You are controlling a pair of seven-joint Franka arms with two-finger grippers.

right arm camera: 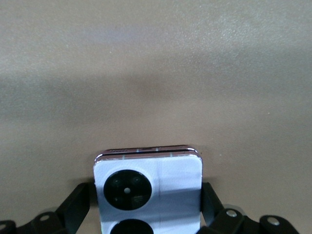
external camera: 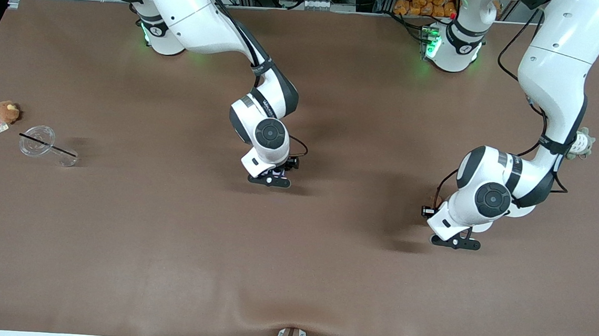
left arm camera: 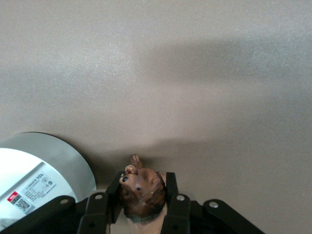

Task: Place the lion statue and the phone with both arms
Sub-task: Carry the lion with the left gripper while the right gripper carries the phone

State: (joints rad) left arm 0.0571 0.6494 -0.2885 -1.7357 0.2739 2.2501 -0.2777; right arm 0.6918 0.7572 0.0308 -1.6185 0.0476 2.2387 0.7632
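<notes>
I need to open my left gripper now, because the lion statue [left arm camera: 142, 192] is low over the table and close beside the white container in the left wrist view.
The lion statue [left arm camera: 142, 192], a small reddish-brown figurine, sits pinched between the black fingers of my left gripper [left arm camera: 144, 185], head pointing at the brown table. In the front view that gripper [external camera: 445, 228] hangs low over the table toward the left arm's end, and the statue is hidden under the hand. The phone [right arm camera: 146, 190], pale lavender with round black camera circles, is clamped by its sides in my right gripper [right arm camera: 146, 195]. That gripper [external camera: 277, 174] is low over the middle of the table, with a sliver of the phone [external camera: 278, 173] showing.
A round brown plush with a tag [external camera: 6, 111] and a clear cup with a black straw [external camera: 43, 145] lie near the right arm's end of the table. A grey-green plush [external camera: 583, 143] sits beside the left arm's forearm.
</notes>
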